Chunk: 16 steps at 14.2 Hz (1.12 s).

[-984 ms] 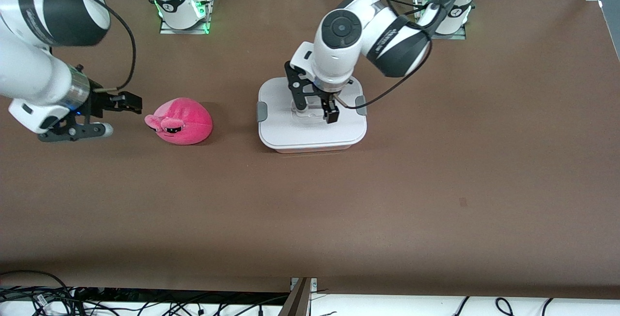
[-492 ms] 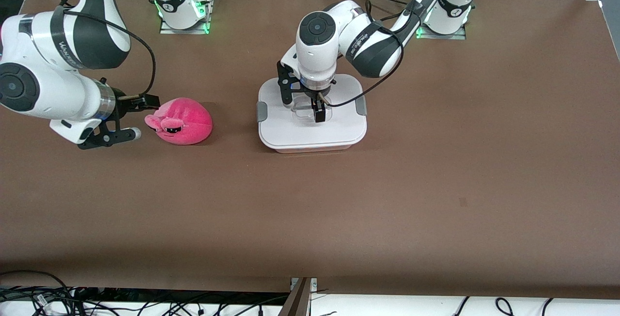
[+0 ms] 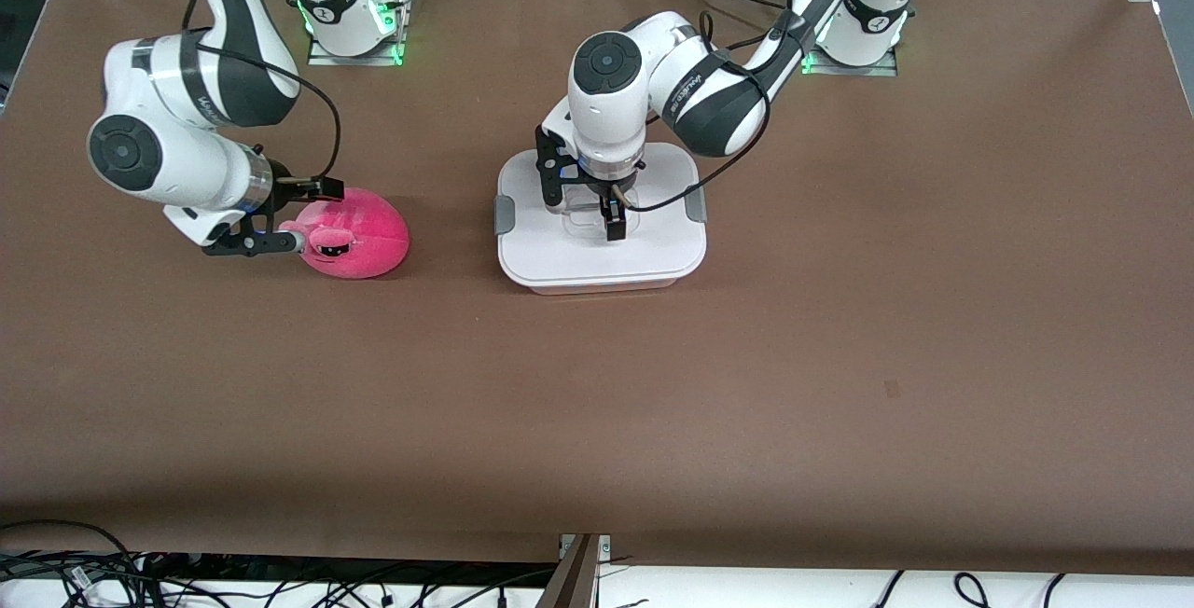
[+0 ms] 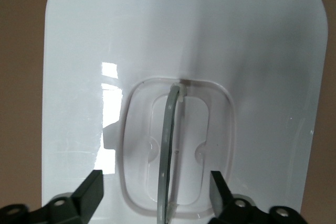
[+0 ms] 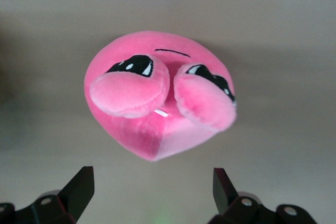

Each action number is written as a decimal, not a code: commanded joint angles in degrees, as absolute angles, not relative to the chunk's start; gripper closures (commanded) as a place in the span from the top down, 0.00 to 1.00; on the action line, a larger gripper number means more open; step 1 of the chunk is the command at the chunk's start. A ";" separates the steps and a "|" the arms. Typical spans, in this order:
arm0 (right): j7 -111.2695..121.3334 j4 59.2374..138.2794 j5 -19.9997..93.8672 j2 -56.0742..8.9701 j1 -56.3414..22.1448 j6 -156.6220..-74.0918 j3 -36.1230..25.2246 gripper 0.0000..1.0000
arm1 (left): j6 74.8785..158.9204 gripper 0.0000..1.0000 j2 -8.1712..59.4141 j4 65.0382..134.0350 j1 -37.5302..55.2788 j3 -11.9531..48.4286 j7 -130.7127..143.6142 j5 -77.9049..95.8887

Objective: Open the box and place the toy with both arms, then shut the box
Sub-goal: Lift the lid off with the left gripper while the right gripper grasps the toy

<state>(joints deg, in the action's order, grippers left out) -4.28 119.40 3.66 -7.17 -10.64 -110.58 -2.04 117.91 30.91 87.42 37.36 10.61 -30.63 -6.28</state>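
Observation:
The robot's right gripper will next grab the pink toy by the plush (image 5: 157, 127) beside the toy's white tag, to put the toy in the box.
The box (image 3: 653, 254) sits shut mid-table, with its white lid (image 4: 79, 77) on and a grey clip (image 3: 504, 214) at each end. My left gripper (image 3: 586, 214) is down over the lid's recessed centre. It is open, and its jaws (image 4: 156, 182) stand either side of the clear handle (image 4: 169, 145) without touching it. The pink toy (image 3: 359, 235) lies on the table toward the right arm's end, eyes and ears facing my right gripper (image 5: 152, 179). That gripper (image 3: 300, 214) is open, still above the toy, nothing between its fingers.
Both arm bases (image 3: 350, 6) (image 3: 863, 20) stand along the table edge farthest from the front camera. Cables (image 3: 93, 571) and a post (image 3: 578, 571) lie past the nearest edge. The brown tabletop (image 3: 653, 403) stretches between the box and that edge.
My right gripper has swung in toward the toy and now is still above it. My left gripper has settled lower over the lid's handle and its jaws have narrowed a little.

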 commanded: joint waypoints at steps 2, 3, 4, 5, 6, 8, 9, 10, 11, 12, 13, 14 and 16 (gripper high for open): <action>-5.27 125.33 6.06 -6.58 -10.81 -119.60 -1.76 1.00 | 117.86 0.00 30.76 86.57 39.11 10.20 -29.80 -8.00; -5.27 125.94 6.06 -7.37 -10.81 -121.79 -1.76 1.00 | 117.86 0.00 30.76 86.57 39.11 10.20 -29.88 -8.09; -5.27 126.56 6.06 -8.25 -10.81 -124.08 -1.76 1.00 | 117.86 0.00 30.76 86.57 39.11 10.20 -29.97 -8.09; -5.27 126.65 6.06 -9.48 -10.81 -125.84 -1.67 1.00 | 117.77 0.00 30.67 86.57 39.20 10.20 -29.88 -8.09; -5.27 126.65 6.06 -10.71 -10.81 -127.25 -1.67 0.99 | 117.69 0.00 30.67 86.57 39.20 10.20 -29.97 -8.00; -5.27 126.65 6.07 -11.86 -10.81 -128.76 -1.49 0.90 | 117.60 0.00 30.50 86.40 39.20 10.20 -30.15 -8.00; -5.19 126.65 6.06 -11.87 -10.81 -128.67 -1.49 0.78 | 117.51 0.00 30.41 86.14 39.20 10.20 -30.23 -8.00; -5.19 126.56 6.06 -11.78 -10.81 -128.50 -1.49 0.60 | 116.99 0.00 30.41 85.52 39.11 10.28 -30.23 -8.00; -5.01 126.56 6.06 -11.69 -10.81 -128.32 -1.49 0.40 | 115.33 0.00 30.41 84.39 39.20 10.28 -30.23 -8.00; -4.14 126.39 5.98 -11.60 -10.81 -127.80 -1.49 0.24 | 113.57 0.00 30.41 83.33 39.55 10.28 -30.15 -8.00; -3.35 126.04 5.98 -11.34 -10.81 -126.49 -1.49 0.07 | 111.81 0.00 30.41 82.36 40.07 10.28 -30.15 -8.00; -2.56 125.17 5.89 -11.25 -10.81 -125.00 -1.41 0.00 | 109.53 0.00 30.32 81.14 40.08 10.28 -30.23 -8.00; -0.62 122.53 5.80 -10.90 -10.81 -121.83 -1.41 0.00 | 105.14 0.00 29.80 78.85 39.55 10.20 -30.50 -7.82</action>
